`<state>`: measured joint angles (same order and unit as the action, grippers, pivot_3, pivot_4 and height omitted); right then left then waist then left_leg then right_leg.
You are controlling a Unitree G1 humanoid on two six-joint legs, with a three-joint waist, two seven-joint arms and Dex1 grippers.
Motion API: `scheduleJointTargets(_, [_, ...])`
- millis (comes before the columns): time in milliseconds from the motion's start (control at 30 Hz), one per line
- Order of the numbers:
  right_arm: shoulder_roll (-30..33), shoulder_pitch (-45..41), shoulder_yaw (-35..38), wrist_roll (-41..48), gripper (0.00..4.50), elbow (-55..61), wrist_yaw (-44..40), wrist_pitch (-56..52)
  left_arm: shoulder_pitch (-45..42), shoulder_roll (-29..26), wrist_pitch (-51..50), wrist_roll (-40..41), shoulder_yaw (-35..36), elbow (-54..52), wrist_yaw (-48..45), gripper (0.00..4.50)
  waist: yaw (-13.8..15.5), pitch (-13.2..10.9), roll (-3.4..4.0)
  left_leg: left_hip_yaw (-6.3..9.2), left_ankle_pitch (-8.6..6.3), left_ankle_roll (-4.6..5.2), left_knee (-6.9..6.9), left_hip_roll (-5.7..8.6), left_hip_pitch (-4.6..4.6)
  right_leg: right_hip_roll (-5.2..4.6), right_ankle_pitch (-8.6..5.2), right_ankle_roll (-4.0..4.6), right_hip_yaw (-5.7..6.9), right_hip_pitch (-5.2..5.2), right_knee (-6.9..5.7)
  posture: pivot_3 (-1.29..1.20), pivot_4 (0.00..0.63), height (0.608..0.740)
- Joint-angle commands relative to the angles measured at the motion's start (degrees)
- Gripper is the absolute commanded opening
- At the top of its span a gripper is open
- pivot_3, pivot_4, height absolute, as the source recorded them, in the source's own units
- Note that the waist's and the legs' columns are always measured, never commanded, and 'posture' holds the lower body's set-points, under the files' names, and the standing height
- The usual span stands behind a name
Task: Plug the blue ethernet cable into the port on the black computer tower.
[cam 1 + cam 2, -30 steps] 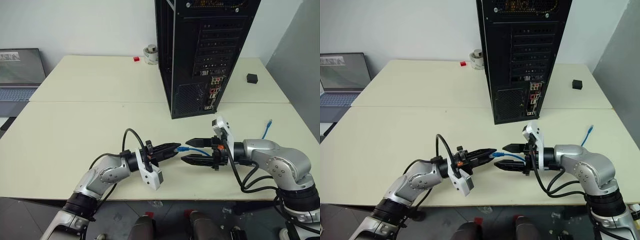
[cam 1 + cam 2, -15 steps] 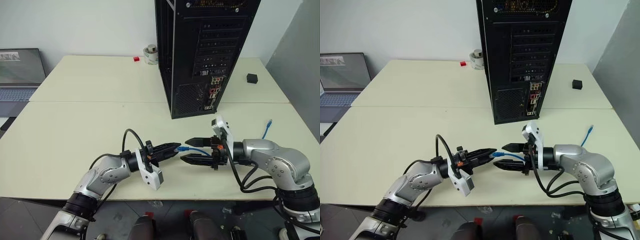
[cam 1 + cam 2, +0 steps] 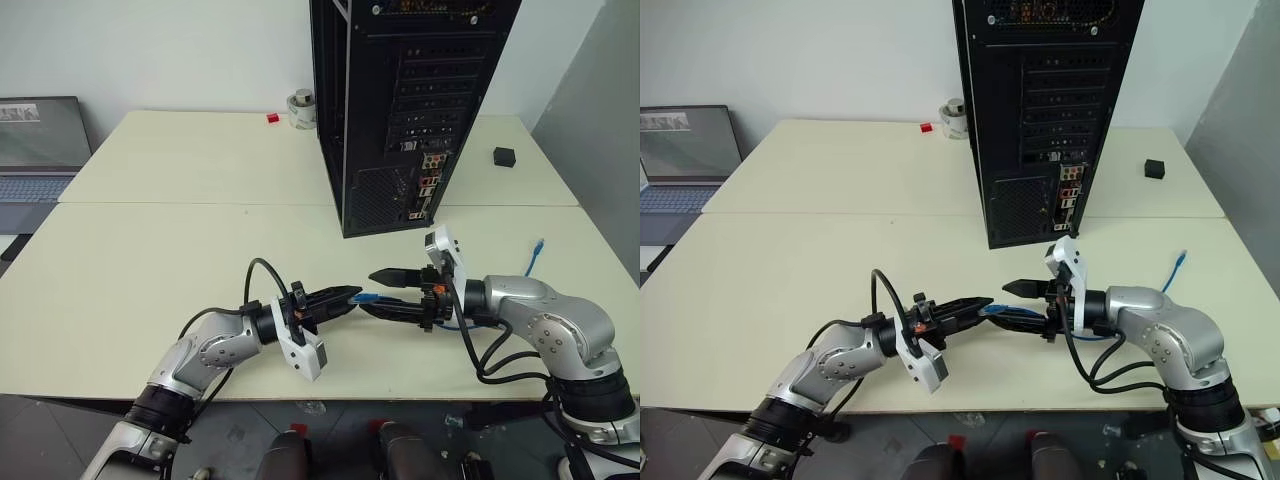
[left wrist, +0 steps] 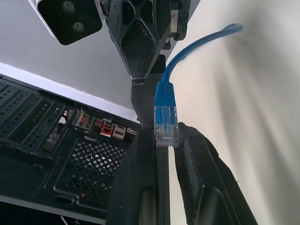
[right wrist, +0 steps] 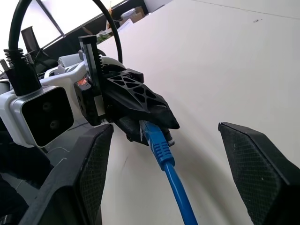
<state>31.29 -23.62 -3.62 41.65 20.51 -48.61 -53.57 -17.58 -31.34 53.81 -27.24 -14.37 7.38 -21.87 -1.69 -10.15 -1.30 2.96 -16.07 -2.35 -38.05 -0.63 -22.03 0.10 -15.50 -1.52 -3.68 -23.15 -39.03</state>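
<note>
My right gripper grabs the blue ethernet cable just behind its plug next, which leaves the clear plug free to enter the port.
The blue ethernet cable hangs between my two hands above the front of the table. My left gripper is shut on its clear plug, which points back into the gripper, the blue boot and cable sticking out past the fingertips. My right gripper faces it, open, with one finger above and one below the cable just behind the plug, touching neither. The cable's other end lies on the table at the right. The black computer tower stands at the back centre, rear face toward me. The port is somewhere among the small connectors; I cannot pick it out.
A grey laptop sits at the far left. Behind the tower's left side are a roll of tape and a small red piece. A small black box lies at the back right. A grey panel bounds the right side.
The right gripper's fingers have tilted up a little and drawn slightly closer around the cable. The left gripper and the plug have stayed still.
</note>
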Motion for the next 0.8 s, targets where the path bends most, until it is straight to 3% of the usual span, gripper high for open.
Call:
scheduleJointTargets(33, [0.37, -0.52, -0.05, 0.66, 3.6, 0.22, 0.0, -0.48, 0.02, -0.28, 0.68, 0.28, -0.11, -1.49, 1.11, 0.27, 0.0, 0.0, 0.0, 0.0, 0.0, 0.0, 0.0, 0.0, 0.0, 0.0, 0.0, 0.0, 0.0, 0.0, 0.0, 0.0, 0.15, 0.74])
scheduleJointTargets(600, [0.98, -1.58, 1.65, 4.11, 0.08, -2.77, -1.68, -5.0, -0.24, -0.02, 1.03, -0.84, 0.04, -1.34, 2.19, 0.27, 0.0, 0.0, 0.0, 0.0, 0.0, 0.0, 0.0, 0.01, 0.0, 0.0, 0.0, 0.0, 0.0, 0.0, 0.0, 0.0, 0.15, 0.74])
scheduleJointTargets(800, [2.16, -2.85, 1.24, 5.32, 0.01, -4.03, -3.22, -6.41, -0.23, -0.09, 1.37, -1.44, 0.09, -1.31, 2.97, 0.27, 0.0, 0.0, 0.0, 0.0, 0.0, 0.0, 0.0, 0.01, 0.0, 0.0, 0.0, 0.0, 0.0, 0.0, 0.0, 0.0, 0.15, 0.74])
